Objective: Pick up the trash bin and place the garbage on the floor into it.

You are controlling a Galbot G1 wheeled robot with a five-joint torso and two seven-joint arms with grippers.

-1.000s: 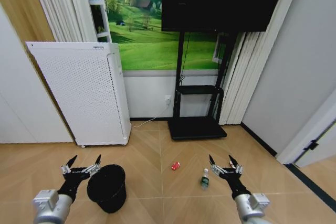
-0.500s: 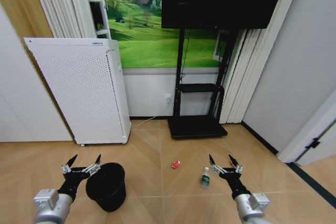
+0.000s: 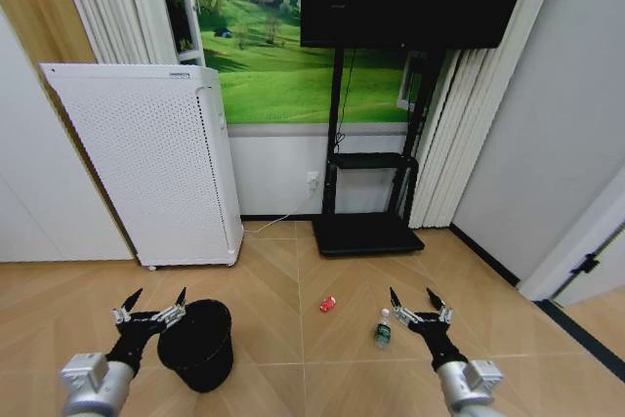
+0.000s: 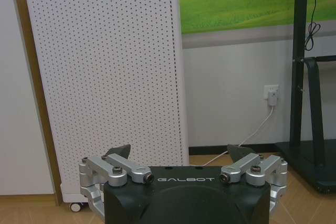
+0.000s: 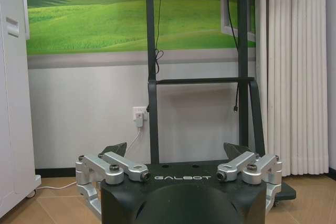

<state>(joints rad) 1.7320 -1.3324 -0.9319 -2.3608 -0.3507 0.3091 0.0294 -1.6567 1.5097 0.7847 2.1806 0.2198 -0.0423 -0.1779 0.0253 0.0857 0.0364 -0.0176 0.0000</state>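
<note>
I should next grab the trash bin by its thin rim with my left gripper to pick it up, because the trash bin's round body is too wide for my open fingers.
The trash bin, a small black round wastebasket, stands on the wooden floor at lower left in the head view. My left gripper hovers open just left of its rim, holding nothing; its spread fingers also appear in the left wrist view. Of the garbage, a red piece lies mid-floor and a small clear bottle with a green label stands to its right. My right gripper is open just right of the bottle, and the right wrist view shows its fingers spread.
A tall white perforated air purifier stands against the wall on the left. A black TV stand with a large screen is behind the litter. White curtains hang at right, beside a wall and door frame.
The head view has shifted slightly, so the bin and purifier sit a little farther left in the frame. Both grippers stay open in the same pose.
</note>
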